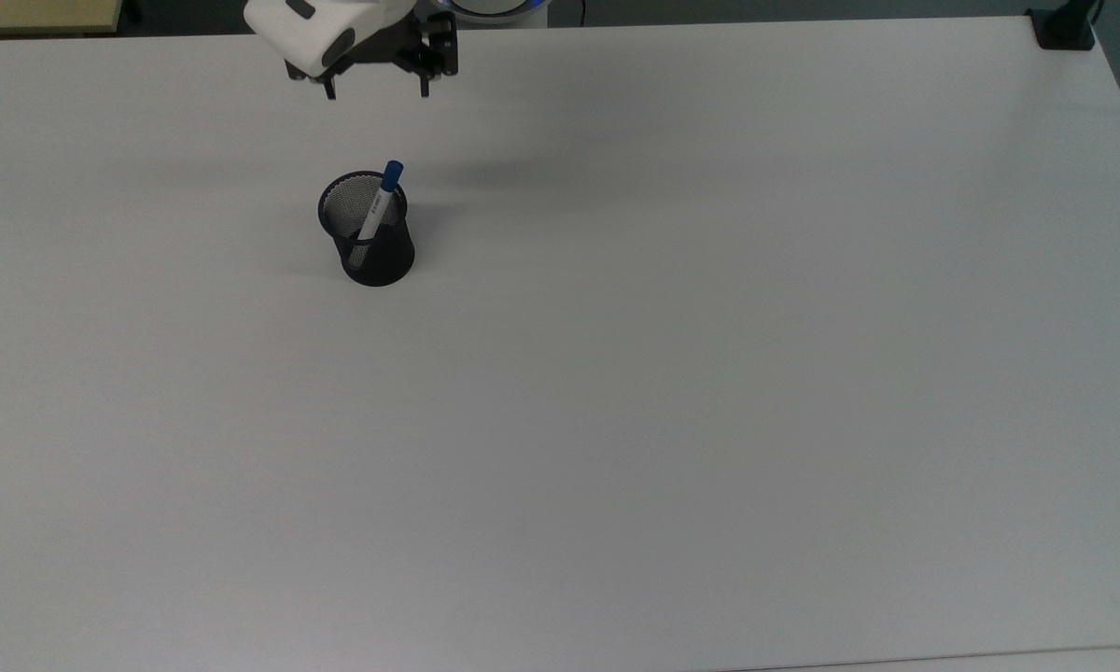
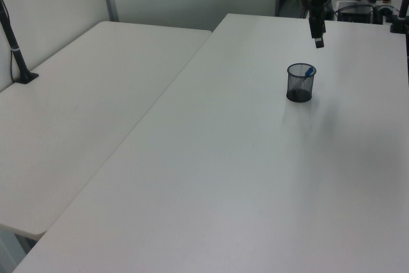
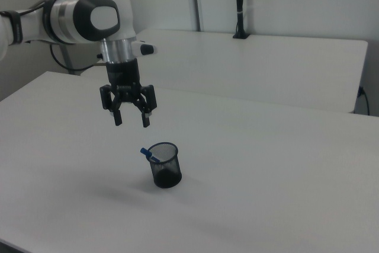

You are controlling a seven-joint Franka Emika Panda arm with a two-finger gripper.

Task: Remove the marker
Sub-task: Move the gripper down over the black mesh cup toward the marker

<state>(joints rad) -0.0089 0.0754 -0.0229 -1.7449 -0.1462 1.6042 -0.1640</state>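
Note:
My gripper grabs the marker's blue-capped top next, to remove the marker from the black mesh cup.
The marker has a white barrel and a blue cap. It leans inside a black mesh cup on the white table, its cap poking over the rim. My gripper hangs open in the air beyond the cup, at the top of the top view. In the right view the gripper points down, above and to the left of the cup, well clear of it. Nothing is between the fingers.
The white table stretches wide around the cup. A second white table adjoins it at the left view's left. A black clamp sits at the top view's far right corner.

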